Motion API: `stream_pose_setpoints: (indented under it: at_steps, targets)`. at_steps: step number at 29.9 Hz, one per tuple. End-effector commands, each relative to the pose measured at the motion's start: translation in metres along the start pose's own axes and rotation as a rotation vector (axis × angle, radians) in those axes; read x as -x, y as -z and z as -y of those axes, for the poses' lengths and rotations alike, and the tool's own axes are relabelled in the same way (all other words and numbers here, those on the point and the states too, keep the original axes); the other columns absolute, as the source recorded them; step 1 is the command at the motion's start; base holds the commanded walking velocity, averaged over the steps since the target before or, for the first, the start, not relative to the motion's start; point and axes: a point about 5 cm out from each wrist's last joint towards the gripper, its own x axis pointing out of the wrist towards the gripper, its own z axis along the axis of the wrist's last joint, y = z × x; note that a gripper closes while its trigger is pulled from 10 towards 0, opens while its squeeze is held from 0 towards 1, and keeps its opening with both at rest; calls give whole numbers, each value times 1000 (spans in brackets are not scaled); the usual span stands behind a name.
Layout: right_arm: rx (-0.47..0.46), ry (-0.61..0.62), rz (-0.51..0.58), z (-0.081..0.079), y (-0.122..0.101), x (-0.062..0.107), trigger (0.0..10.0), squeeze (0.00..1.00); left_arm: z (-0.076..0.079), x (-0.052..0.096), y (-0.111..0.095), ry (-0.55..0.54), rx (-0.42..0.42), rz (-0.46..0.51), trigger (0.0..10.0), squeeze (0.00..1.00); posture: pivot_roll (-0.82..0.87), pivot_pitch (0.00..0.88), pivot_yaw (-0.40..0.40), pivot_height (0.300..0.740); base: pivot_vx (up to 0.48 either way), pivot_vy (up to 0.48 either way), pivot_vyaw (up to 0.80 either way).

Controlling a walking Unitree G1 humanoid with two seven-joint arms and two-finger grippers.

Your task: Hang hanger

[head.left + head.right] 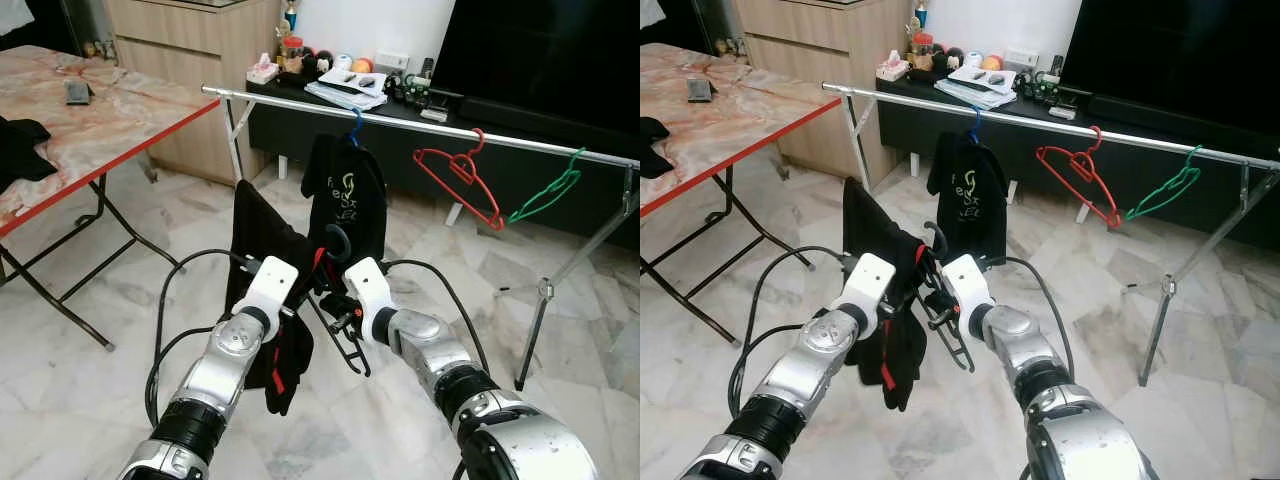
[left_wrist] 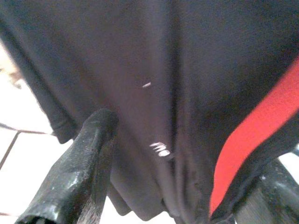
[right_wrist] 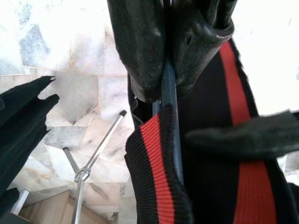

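Note:
My left gripper grips the cloth by its red-striped edge (image 2: pixel 240 142) next, since that edge stands out beside the finger and the black body of the cloth (image 2: pixel 126 88) hangs slack.
A black hanger (image 1: pixel 347 345) carries a black garment with red trim (image 1: pixel 262 250) in front of my chest. My right gripper (image 3: pixel 166 91) is shut on the hanger's thin rod just above the red-edged cloth. My left gripper (image 2: pixel 187 144) is open, its two fingers spread wide with the garment's cloth lying between them. In the eye views both grippers sit close together, left (image 1: pixel 300 287) and right (image 1: pixel 338 298). Beyond them runs the silver clothes rail (image 1: pixel 400 122), higher and farther than the held hanger.
On the rail hang a black shirt on a blue hanger (image 1: pixel 350 195), an empty red hanger (image 1: pixel 460 180) and a green one (image 1: pixel 548 195). The rack's tripod leg (image 1: pixel 545 290) stands at the right. A red-edged folding table (image 1: pixel 90 130) is at the left.

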Motion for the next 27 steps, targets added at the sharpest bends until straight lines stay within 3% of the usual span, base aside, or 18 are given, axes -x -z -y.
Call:
stream_pose_setpoints:
  at_steps: [1, 3, 4, 7, 8, 9, 10, 11, 13, 15, 16, 27]
  targets:
    - [4, 3, 19, 4, -2, 3, 0, 0, -3, -2, 0, -26, -17, -16, 5725, 0, 156, 42, -105, 740, 0, 0, 0]
    - [4, 4, 16, 5, 0, 4, 0, 0, -3, -2, 0, -26, -26, -17, 5725, 0, 156, 43, -105, 740, 0, 0, 0]
    - [3, 3, 17, 5, 0, 4, 0, 0, -4, -2, 0, -27, -28, -19, 667, 0, 153, 43, -104, 740, 0, 0, 0]
    - [-2, -20, 23, 4, -1, 4, 0, 0, -5, -2, 5, -42, -7, -40, 0, 0, 146, 43, -103, 740, 0, 0, 0]
    - [1, -41, 21, 2, -1, 4, 0, 0, -5, -2, 6, -38, 25, -35, 902, 0, 146, 43, -104, 740, 0, 0, 0]
    - [7, -51, 17, 1, 0, 3, 0, 0, -4, -3, 5, -35, 46, -24, 2824, 0, 146, 43, -104, 740, 0, 0, 0]
    - [12, -56, 14, 1, 0, 3, 0, 0, -4, -3, 4, -33, 58, -16, 2824, 0, 146, 43, -104, 740, 0, 0, 0]
    - [15, -64, 13, 0, 0, 3, 0, 0, -3, -3, 3, -25, 60, -8, 7804, 0, 149, 43, -105, 740, 0, 0, 0]
    - [14, -70, 13, 0, 1, 3, 0, 0, -2, -3, 2, -20, 55, -10, 8157, 0, 150, 43, -105, 740, 0, 0, 0]
    - [14, -77, 12, -1, 1, 3, 0, 0, -1, -3, 3, -10, 73, -7, 1020, 0, 149, 42, -105, 740, 0, 0, 0]
    - [15, -80, 12, -1, 1, 3, 0, 0, 0, -3, 3, -2, 85, -2, 0, 0, 149, 42, -105, 740, 0, 0, 0]
    - [14, -81, 5, 1, 4, 5, 0, 0, 3, -1, 1, 36, 101, 32, 0, 0, 148, 38, -106, 740, 0, 0, 0]
